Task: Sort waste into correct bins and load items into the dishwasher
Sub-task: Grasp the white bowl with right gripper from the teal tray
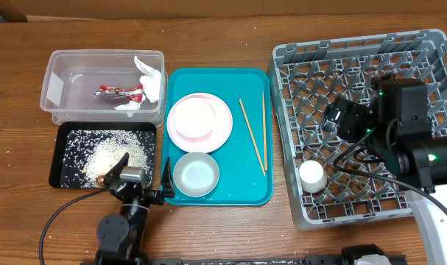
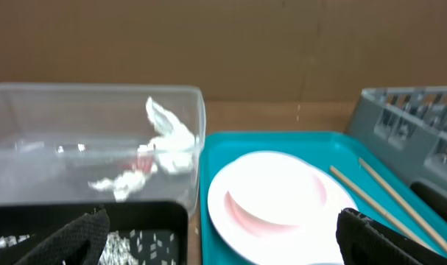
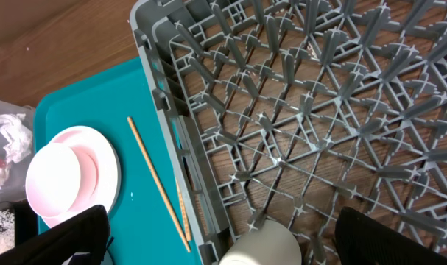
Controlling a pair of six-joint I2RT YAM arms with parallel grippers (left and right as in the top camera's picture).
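My right gripper grabs the white bowl by its rim on the rack side next, which leaves the bowl's body free to load between pegs.
The clear tub holds the white napkin and the red wrapper. The black tray holds rice scraps. On the teal tray are the pink plate with the smaller pink dish on it, the white bowl and the chopsticks. The white cup lies in the grey rack. My left gripper is open and empty at the near edge between the black tray and the teal tray. My right gripper is open and empty above the rack, the cup below it.
The rack's upright pegs fill its base. The tub wall stands just left of the teal tray. Bare wooden table lies along the far edge and in front of the trays.
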